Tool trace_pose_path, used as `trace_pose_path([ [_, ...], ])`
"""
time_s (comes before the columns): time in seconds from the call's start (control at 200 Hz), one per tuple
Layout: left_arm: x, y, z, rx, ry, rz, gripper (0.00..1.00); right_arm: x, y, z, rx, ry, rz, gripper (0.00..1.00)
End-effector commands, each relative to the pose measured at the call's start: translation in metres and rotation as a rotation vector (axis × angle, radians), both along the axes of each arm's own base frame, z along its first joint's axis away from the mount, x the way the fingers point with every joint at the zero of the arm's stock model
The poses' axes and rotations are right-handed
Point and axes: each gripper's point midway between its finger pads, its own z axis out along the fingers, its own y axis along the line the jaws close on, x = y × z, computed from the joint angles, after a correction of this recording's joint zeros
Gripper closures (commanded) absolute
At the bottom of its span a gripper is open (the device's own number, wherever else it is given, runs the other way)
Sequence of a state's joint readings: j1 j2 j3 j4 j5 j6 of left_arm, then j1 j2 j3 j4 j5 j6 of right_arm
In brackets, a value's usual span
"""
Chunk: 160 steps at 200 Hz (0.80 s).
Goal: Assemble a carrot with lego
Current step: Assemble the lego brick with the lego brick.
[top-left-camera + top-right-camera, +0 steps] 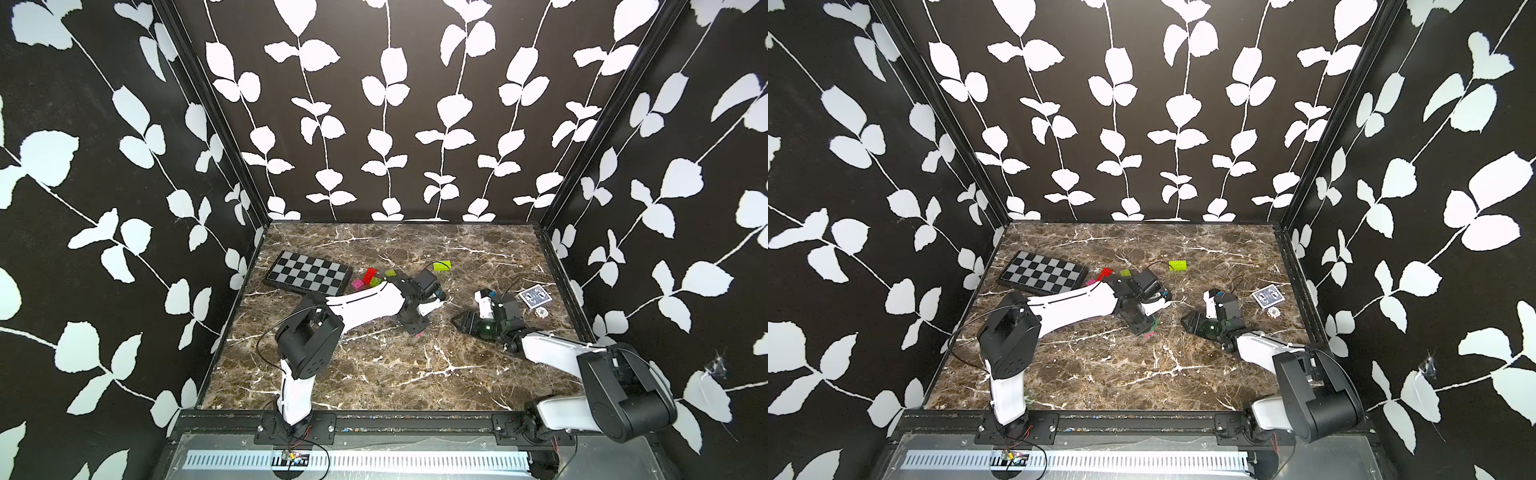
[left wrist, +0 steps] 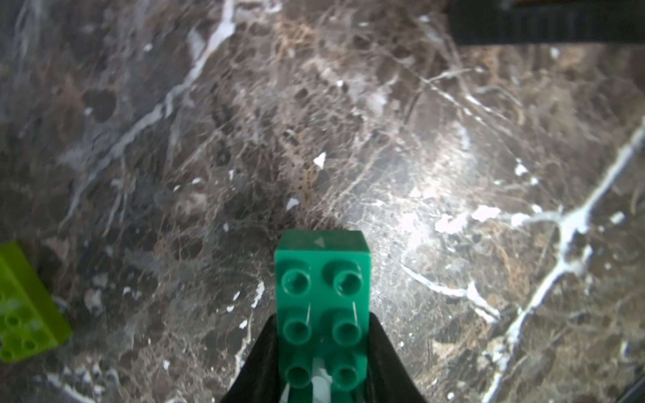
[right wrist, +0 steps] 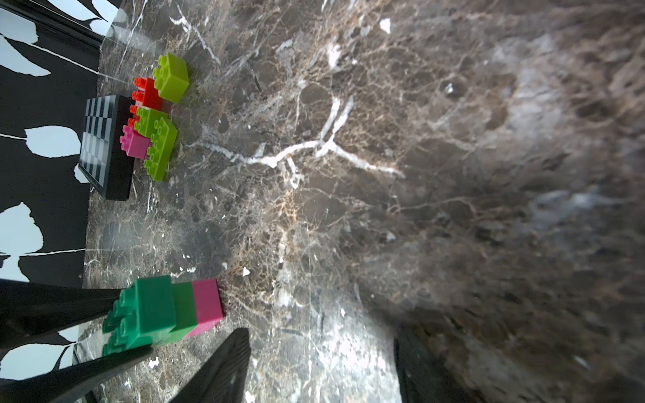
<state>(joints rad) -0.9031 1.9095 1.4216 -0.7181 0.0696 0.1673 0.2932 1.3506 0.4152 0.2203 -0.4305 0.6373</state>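
Observation:
I will let go of the carrot with my left gripper, because its pink end meets the tabletop below the gripper's fingers and its green studs face up.
My left gripper [image 1: 415, 328] is shut on a short stack of green bricks that ends in a pink brick. The stack's pink end rests on or just above the table. In the left wrist view the studded green brick [image 2: 323, 303] sits clamped between the black jaws of the left gripper [image 2: 323, 321]. My right gripper [image 1: 457, 323] hovers just right of the stack, open and empty; the right gripper [image 3: 321, 366] shows a wide gap in its wrist view. Loose lego lies by the board: a red brick [image 1: 369, 276], a pink brick [image 1: 357, 284] and lime bricks [image 1: 390, 273]. Another lime brick [image 1: 442, 266] lies farther right.
A black-and-grey checkered board [image 1: 307, 272] lies at the back left, close to the loose bricks. A blue card deck [image 1: 535, 298] and a small round object [image 1: 541, 312] lie at the right. A lime brick [image 2: 24, 307] lies near the left gripper.

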Motion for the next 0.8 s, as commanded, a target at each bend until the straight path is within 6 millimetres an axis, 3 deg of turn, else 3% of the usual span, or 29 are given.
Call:
trace_pose_path([
  [0.0,0.001,-0.002,0.008,-0.02,0.005,-0.143,0.7,0.004,-0.004,0.011,-0.022,-0.033,-0.007,0.34],
  [0.135,0.007,0.002,0.011,0.007,-0.015,-0.158,0.55,0.003,-0.005,0.015,-0.024,-0.038,-0.01,0.34],
  [0.3,0.008,0.006,0.01,0.024,-0.029,-0.169,0.46,0.003,-0.006,0.018,-0.017,-0.042,-0.02,0.34],
  [0.635,0.02,0.03,0.015,0.082,-0.098,-0.152,0.44,0.002,-0.006,0.024,-0.013,-0.05,-0.023,0.34],
  [0.795,0.007,0.027,0.033,0.004,-0.069,-0.154,0.42,0.004,-0.004,0.03,-0.01,-0.068,-0.009,0.34],
])
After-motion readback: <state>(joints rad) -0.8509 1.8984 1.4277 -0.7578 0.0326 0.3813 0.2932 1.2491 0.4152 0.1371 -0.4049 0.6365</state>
